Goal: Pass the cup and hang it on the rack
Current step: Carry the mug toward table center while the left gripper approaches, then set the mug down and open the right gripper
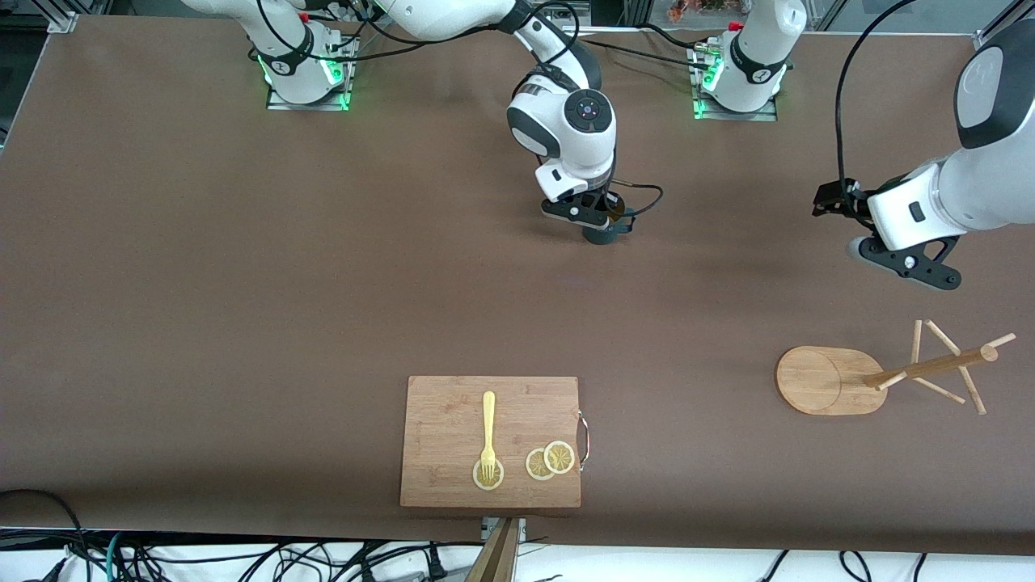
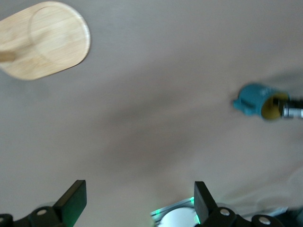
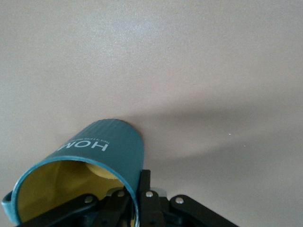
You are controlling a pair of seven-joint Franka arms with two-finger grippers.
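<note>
The cup's lower edge [image 1: 599,242] [image 3: 129,124] meets its shadow on the tabletop and the cup would stay standing there, so it is time for my right gripper to open now.
My right gripper [image 1: 600,220] is shut on the wall of the cup [image 1: 606,234], a dark teal ribbed mug with a yellow inside. It holds the cup low over the middle of the table. In the right wrist view one finger is inside the cup [image 3: 97,161] and one outside, with the right gripper [image 3: 142,184] pinching the rim. The left gripper [image 1: 834,202] hangs open and empty toward the left arm's end of the table, pointing down at bare table, with the cup [image 2: 258,100] off to one side. Its own view shows the left gripper [image 2: 139,198] with its fingers wide apart. The wooden rack [image 1: 833,380] stands nearer the front camera than the left gripper; only the rack's oval base [image 2: 47,40] shows in the left wrist view.
A rectangular wooden cutting board [image 1: 453,485] lies near the table's front edge. On it are a yellow fork [image 1: 488,428] and lemon slices [image 1: 551,461]. Both arm bases stand along the edge farthest from the front camera.
</note>
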